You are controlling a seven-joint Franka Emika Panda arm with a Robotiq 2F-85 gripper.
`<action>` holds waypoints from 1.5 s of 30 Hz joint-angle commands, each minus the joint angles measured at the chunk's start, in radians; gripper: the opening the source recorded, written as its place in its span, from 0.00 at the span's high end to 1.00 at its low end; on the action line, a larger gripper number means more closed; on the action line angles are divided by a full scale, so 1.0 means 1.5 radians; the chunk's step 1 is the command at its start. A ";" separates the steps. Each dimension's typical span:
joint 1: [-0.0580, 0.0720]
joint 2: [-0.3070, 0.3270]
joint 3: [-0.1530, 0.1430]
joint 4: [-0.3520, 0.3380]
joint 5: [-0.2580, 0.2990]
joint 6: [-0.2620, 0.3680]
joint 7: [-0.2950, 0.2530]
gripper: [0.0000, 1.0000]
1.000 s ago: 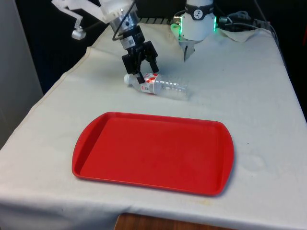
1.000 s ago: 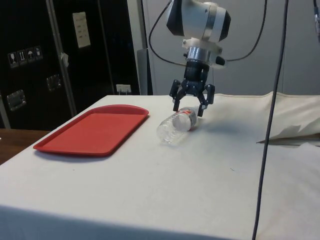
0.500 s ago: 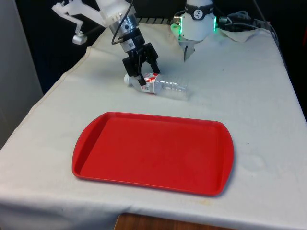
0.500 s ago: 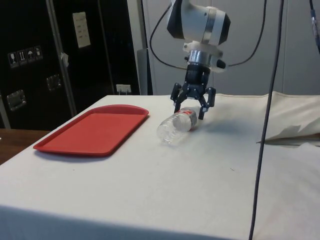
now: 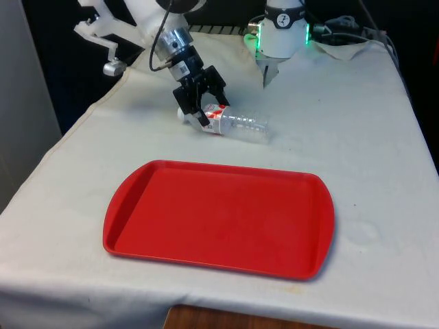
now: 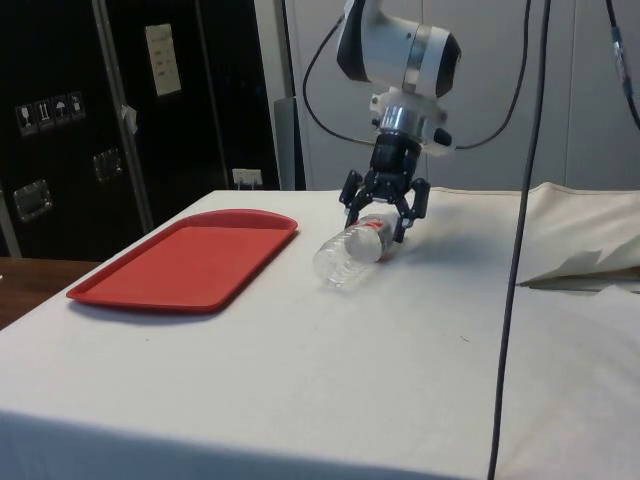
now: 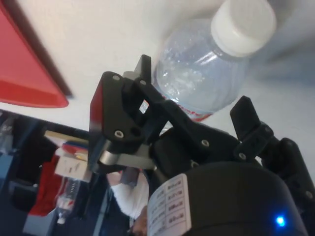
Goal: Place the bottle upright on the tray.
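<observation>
The bottle's base point(image 5: 259, 128) needs to stay free to stand on the tray. My gripper should next grab the bottle by its capped neck end point(image 5: 195, 118).
A clear plastic bottle point(image 5: 236, 125) with a white cap and a red label lies on its side on the white cloth, beyond the far edge of the red tray point(image 5: 206, 166). My gripper point(image 5: 204, 110) hangs tilted over the bottle's neck end, open, with one finger on each side of the shoulder. In the side view the bottle point(image 6: 350, 255) points its base toward the tray point(image 6: 185, 262), and the gripper point(image 6: 375, 222) straddles its capped end. The wrist view has the bottle point(image 7: 206, 73) between the spread fingers of the gripper point(image 7: 194, 86), with the tray's corner point(image 7: 24, 64) beside it. Nothing lies on the tray.
Rumpled cloth and cables point(image 5: 350, 44) lie at the table's far corner on the front view's right. A dark cable point(image 6: 520, 250) hangs down near the side camera. The cloth drops off at the edge point(image 5: 82, 116) on the front view's left.
The arm has swung toward the front view's left, tilting the gripper more steeply over the bottle's neck. The fingers stay spread. Bottle and tray have not moved.
</observation>
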 commanded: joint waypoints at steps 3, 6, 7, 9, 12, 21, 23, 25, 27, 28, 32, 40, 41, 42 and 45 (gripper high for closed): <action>-0.008 0.011 -0.002 0.011 0.019 -0.025 -0.017 0.00; -0.009 0.021 -0.009 0.021 0.029 -0.047 -0.027 0.00; -0.009 0.025 -0.011 0.024 0.031 -0.054 -0.031 0.00; -0.010 0.037 -0.019 0.033 0.042 -0.074 -0.040 0.00; -0.012 0.045 -0.023 0.039 0.048 -0.089 -0.047 0.00; -0.014 0.092 -0.045 0.067 0.079 -0.148 -0.077 0.00; -0.013 0.100 -0.050 0.071 0.085 -0.158 -0.083 0.00; -0.011 0.107 -0.055 0.075 0.089 -0.168 -0.087 0.00; -0.009 0.109 -0.057 0.075 0.086 -0.169 -0.085 0.00; -0.009 0.107 -0.057 0.075 0.089 -0.169 -0.086 0.00; -0.008 0.108 -0.058 0.075 0.087 -0.169 -0.085 0.00; -0.009 0.112 -0.057 0.076 0.088 -0.172 -0.086 0.00; -0.009 0.113 -0.057 0.076 0.088 -0.172 -0.086 0.01; -0.009 0.113 -0.057 0.076 0.088 -0.173 -0.086 0.07; -0.008 0.112 -0.058 0.075 0.086 -0.172 -0.085 0.37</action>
